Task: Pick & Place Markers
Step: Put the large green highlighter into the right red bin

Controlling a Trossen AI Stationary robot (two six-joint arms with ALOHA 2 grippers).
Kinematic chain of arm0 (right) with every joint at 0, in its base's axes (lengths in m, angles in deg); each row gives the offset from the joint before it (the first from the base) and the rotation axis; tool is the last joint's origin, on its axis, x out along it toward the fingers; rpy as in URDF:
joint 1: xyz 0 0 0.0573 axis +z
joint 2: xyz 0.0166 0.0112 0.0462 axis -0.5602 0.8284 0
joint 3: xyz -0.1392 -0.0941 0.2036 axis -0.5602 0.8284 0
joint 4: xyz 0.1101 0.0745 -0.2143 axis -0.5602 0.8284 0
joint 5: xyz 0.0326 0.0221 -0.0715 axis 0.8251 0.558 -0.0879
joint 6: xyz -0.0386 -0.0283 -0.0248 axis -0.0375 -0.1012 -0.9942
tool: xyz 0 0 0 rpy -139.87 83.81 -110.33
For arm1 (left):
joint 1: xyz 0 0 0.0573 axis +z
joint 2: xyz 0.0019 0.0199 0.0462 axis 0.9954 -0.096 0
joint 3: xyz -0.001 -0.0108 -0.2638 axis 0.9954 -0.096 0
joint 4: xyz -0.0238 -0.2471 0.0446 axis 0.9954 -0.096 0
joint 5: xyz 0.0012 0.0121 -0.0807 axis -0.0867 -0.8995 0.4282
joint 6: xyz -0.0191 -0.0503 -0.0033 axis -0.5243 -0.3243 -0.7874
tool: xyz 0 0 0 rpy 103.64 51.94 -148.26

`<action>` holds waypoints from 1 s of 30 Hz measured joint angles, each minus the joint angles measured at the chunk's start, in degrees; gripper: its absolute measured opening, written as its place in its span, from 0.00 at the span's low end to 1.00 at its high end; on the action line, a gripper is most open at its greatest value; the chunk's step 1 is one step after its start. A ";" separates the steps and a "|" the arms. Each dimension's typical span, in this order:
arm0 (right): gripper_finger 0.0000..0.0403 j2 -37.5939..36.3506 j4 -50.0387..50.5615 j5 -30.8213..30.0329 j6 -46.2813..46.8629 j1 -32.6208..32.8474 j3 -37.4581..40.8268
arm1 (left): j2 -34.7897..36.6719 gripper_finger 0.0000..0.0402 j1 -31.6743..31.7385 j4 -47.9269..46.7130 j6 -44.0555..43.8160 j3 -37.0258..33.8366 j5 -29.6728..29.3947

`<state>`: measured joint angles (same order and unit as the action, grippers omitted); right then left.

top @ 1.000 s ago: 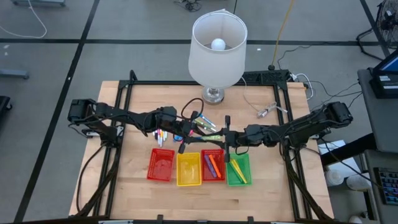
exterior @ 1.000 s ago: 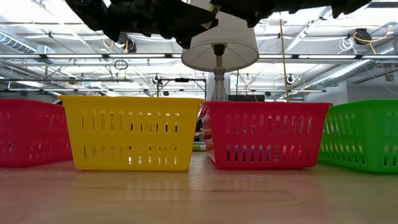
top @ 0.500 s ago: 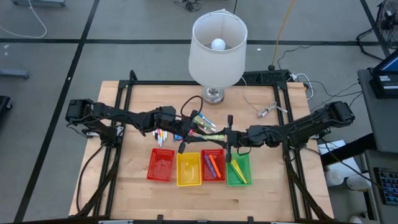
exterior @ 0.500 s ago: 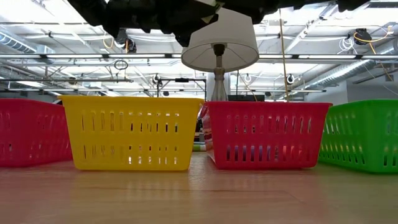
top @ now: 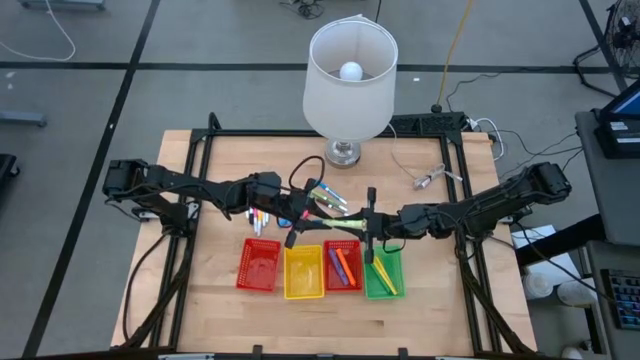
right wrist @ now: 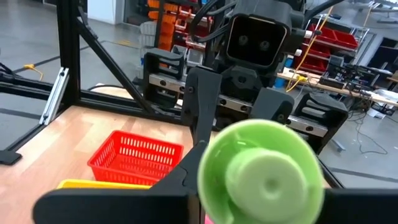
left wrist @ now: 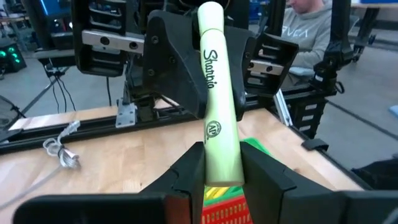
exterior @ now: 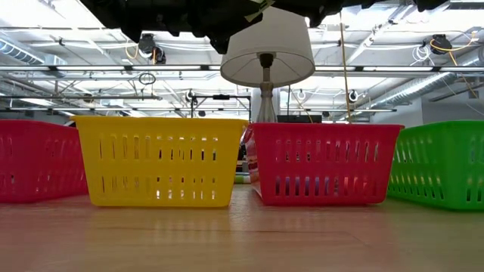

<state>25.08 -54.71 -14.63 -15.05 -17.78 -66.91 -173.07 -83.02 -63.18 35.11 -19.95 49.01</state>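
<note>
The left gripper is ready to open: the pale green marker's far part is between the right gripper's fingers, so the marker would stay there.
A pale green marker hangs level in the air over the far rims of the middle baskets, lying along the table's left-right line. My left gripper is shut on its left part. My right gripper is shut on its right part and faces the left one. In the left wrist view the marker runs away from my fingers to the right gripper. The right wrist view shows its round end head-on. Loose markers lie on the table left of the grippers, and more lie behind them. My left gripper pinches the marker's barrel between its two fingers, coming level from the table's left and lying along the marker. The marker is lifted clear and sticks out level beyond the fingertips. My right gripper comes level from the table's right, along the marker. The marker's end sits far back between the fingers and hides the fingertips. The marker is clear of the table.
A row of baskets stands at the near side: red, yellow, red with orange and blue markers, green with yellow and green ones. A lamp stands at the far edge, a loose cable to its right. A person sits beyond the table.
Both grippers, with the marker between them, have risen a little, as the low view shows. The right gripper has drifted slightly toward the table's right edge. Neither gripper's fingers show a change.
</note>
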 joint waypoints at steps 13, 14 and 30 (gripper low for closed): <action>0.12 -0.46 -0.64 0.54 -0.68 0.17 -0.04 | 0.04 0.54 -0.55 -6.23 -2.70 -0.25 -7.59; 0.12 -0.60 -0.61 0.47 -0.39 0.20 -0.04 | -0.01 0.58 -0.55 -7.84 -2.02 -0.26 -7.87; 0.12 3.26 16.10 2.13 21.33 7.83 -3.34 | 7.44 0.75 0.87 -18.83 -2.35 -0.05 -21.45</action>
<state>28.34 -38.61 -12.51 6.27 -9.95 -70.25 -165.63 -82.14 -82.01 32.76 -19.99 27.56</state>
